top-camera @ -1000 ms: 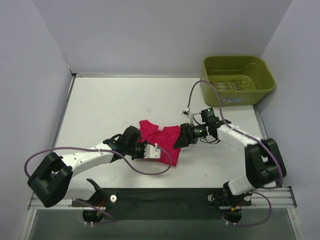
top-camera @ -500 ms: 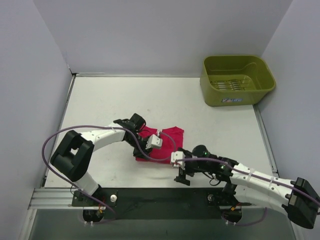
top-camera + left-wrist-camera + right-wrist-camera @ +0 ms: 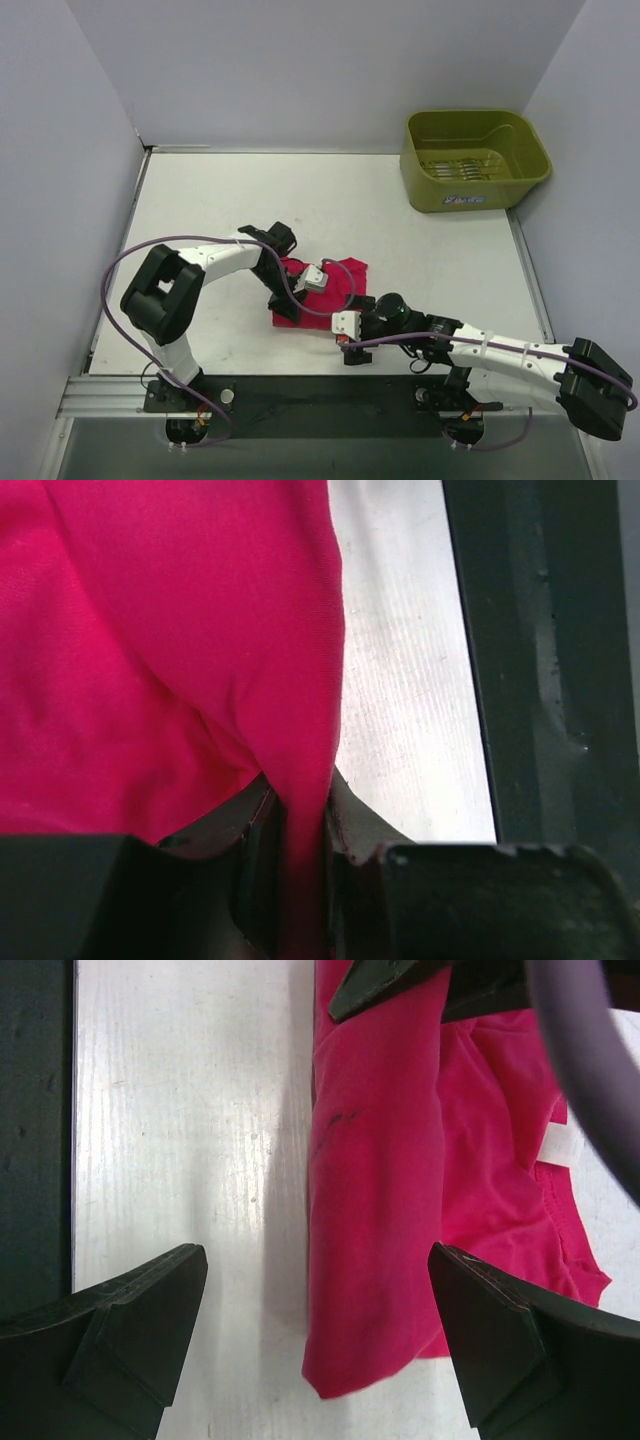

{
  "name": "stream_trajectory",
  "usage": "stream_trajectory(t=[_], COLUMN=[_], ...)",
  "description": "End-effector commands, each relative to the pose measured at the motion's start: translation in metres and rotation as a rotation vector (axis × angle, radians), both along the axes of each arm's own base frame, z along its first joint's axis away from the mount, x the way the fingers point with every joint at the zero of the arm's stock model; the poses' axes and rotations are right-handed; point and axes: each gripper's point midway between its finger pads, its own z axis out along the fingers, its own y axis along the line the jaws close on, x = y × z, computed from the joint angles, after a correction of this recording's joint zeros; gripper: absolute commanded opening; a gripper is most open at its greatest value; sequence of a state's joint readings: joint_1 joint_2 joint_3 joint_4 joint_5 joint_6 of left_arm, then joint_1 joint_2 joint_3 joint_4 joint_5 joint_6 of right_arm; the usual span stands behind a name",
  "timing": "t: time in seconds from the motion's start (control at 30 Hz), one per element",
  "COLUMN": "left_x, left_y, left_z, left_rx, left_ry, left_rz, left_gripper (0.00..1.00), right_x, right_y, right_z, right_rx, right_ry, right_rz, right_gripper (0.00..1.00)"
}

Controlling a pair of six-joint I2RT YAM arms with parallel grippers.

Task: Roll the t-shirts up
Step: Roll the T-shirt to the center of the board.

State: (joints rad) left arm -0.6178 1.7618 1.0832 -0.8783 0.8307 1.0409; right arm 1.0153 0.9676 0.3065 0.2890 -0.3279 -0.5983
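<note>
The right gripper grabs the t-shirt [image 3: 330, 285] at the loose end of its near folded edge [image 3: 343, 336] next, opposite the left gripper, to roll the t-shirt.
The magenta-red t-shirt [image 3: 330, 285] lies bunched and partly folded on the white table, with its white neck label [image 3: 560, 1145] showing. My left gripper [image 3: 285, 308] is shut on a fold of the shirt's near edge; the fabric [image 3: 200, 630] runs straight down between its jaws [image 3: 303, 880]. My right gripper [image 3: 343, 340] is open and empty at the shirt's near right corner. In the right wrist view its gripper [image 3: 320, 1335] straddles the end of the long folded edge [image 3: 370, 1210] without touching it. The left gripper's fingers [image 3: 400, 980] hold the far end of that fold.
The olive-green bin [image 3: 475, 160] stands at the far right corner of the table [image 3: 210, 210]. The dark rail [image 3: 320, 400] runs along the near edge, close to both grippers. A purple cable [image 3: 590, 1040] crosses the right wrist view.
The right arm swung from the shirt's right side round to its near edge and came close to the near right corner. The left gripper shifted slightly, and the shirt is more gathered.
</note>
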Motion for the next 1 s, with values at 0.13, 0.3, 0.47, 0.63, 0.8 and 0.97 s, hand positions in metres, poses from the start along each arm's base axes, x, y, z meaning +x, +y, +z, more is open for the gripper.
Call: stream_trajectory(t=[0.13, 0.3, 0.47, 0.63, 0.8, 0.97], left_x=[-0.01, -0.008, -0.006, -0.01, -0.003, 0.005], left_y=[-0.005, 0.001, 0.003, 0.007, 0.01, 0.012], left_z=[0.019, 0.018, 0.017, 0.017, 0.026, 0.018], left_rx=[-0.06, -0.053, -0.054, -0.038, -0.03, -0.003], left_ry=[0.123, 0.15, 0.166, 0.258, 0.372, 0.477], left_rz=[-0.052, -0.051, -0.041, -0.061, -0.075, -0.04], left_gripper=[0.26, 0.25, 0.25, 0.26, 0.22, 0.16], right_x=[0.015, 0.02, 0.028, 0.039, 0.035, 0.045], right_y=[0.023, 0.027, 0.025, 0.018, 0.008, 0.015], right_z=[-0.002, -0.01, -0.013, -0.003, -0.002, 0.002], right_rx=[0.055, 0.036, 0.021, 0.047, 0.041, 0.028], right_ry=[0.036, 0.136, 0.275, 0.557, 0.9, 1.184], right_rz=[-0.007, -0.028, -0.076, -0.121, -0.094, -0.108], right_gripper=[0.98, 0.74, 0.44, 0.22, 0.16, 0.14])
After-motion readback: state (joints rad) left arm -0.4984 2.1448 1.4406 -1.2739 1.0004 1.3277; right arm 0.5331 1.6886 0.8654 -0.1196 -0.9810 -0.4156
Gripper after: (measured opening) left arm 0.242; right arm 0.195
